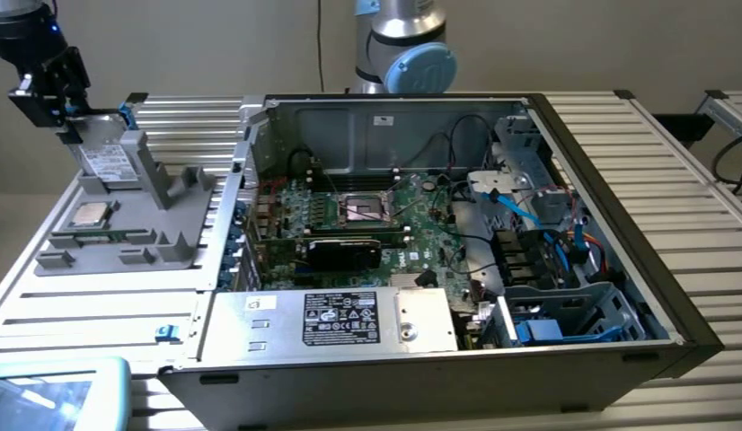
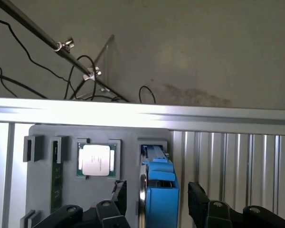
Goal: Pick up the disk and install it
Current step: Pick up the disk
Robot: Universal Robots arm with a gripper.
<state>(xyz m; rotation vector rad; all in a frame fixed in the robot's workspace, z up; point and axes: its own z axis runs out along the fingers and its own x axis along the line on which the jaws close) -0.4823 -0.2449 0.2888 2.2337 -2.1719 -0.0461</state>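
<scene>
My fingers are beside both sides of the blue-framed disk in the grey holder, so my gripper should close on the disk now.
The disk [image 1: 108, 160] stands on edge in a slot of the grey holder [image 1: 167, 241] at the exterior view's left, its white label facing out and its blue bracket on top. My gripper [image 1: 69, 121] hangs right over its upper end. In the wrist view the blue-framed disk [image 2: 160, 166] sits between the two black fingers [image 2: 119, 192], with a gap on each side. My gripper [image 2: 157, 190] is open and straddles the disk without touching it.
A square CPU chip [image 2: 97, 160] and a green memory stick [image 2: 54, 175] lie in the same holder beside the disk. The open computer case [image 1: 611, 233] takes up the middle, with a silver power box [image 1: 347, 319] in front and a blue-lined drive bay [image 1: 563, 316] at the front right.
</scene>
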